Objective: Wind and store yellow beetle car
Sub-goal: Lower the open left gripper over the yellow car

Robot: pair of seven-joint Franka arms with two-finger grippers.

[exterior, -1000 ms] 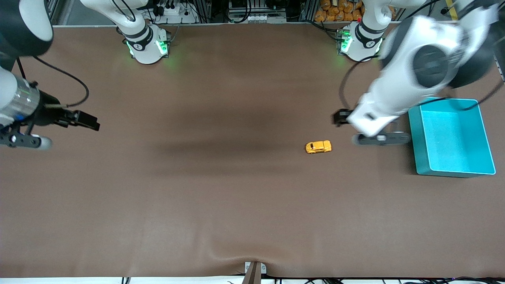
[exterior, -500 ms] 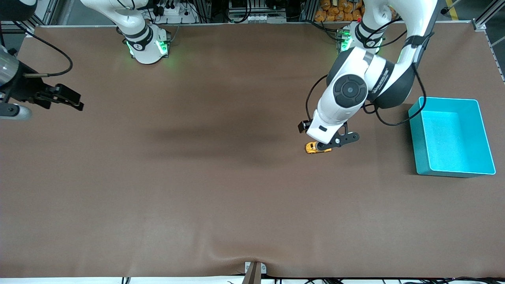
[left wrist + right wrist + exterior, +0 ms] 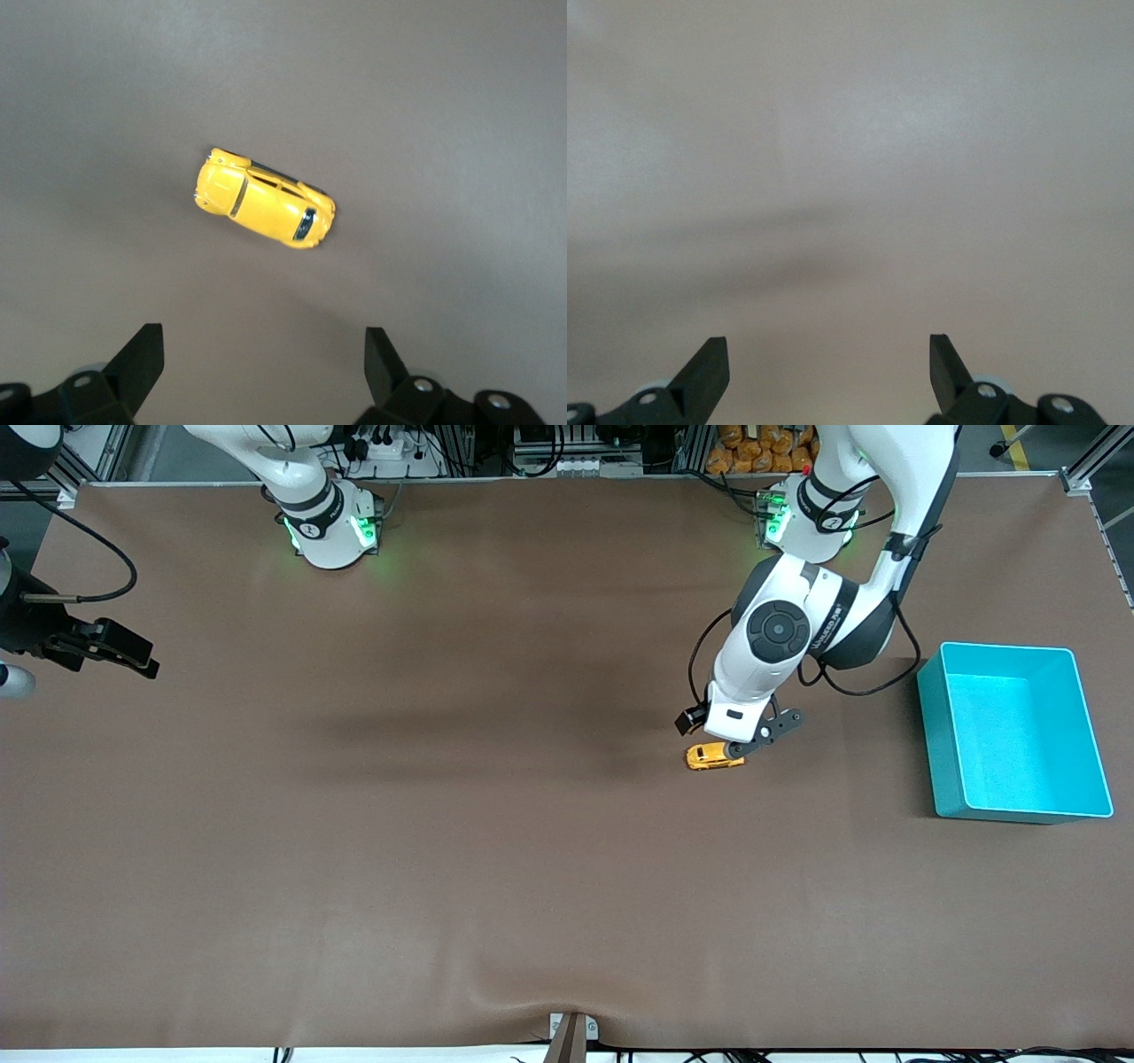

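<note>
The yellow beetle car needs to be stored in the teal bin, so my left gripper needs to grab it by its sides at the doors next.
The yellow beetle car stands on its wheels on the brown table, toward the left arm's end. In the left wrist view the car lies apart from the fingertips, with nothing between them. My left gripper hangs open low over the car's end that faces the teal bin; the same open left gripper shows at the edge of its own wrist view. My right gripper waits at the right arm's end of the table, and the right gripper is open over bare table.
The teal bin is open-topped with nothing in it, close to the table's edge at the left arm's end. A small bracket sticks up at the table edge nearest the front camera. Brown cloth covers the whole table.
The left arm swung from beside the bin and came down over the car. The right arm drew back toward its own end of the table. The car has not moved.
</note>
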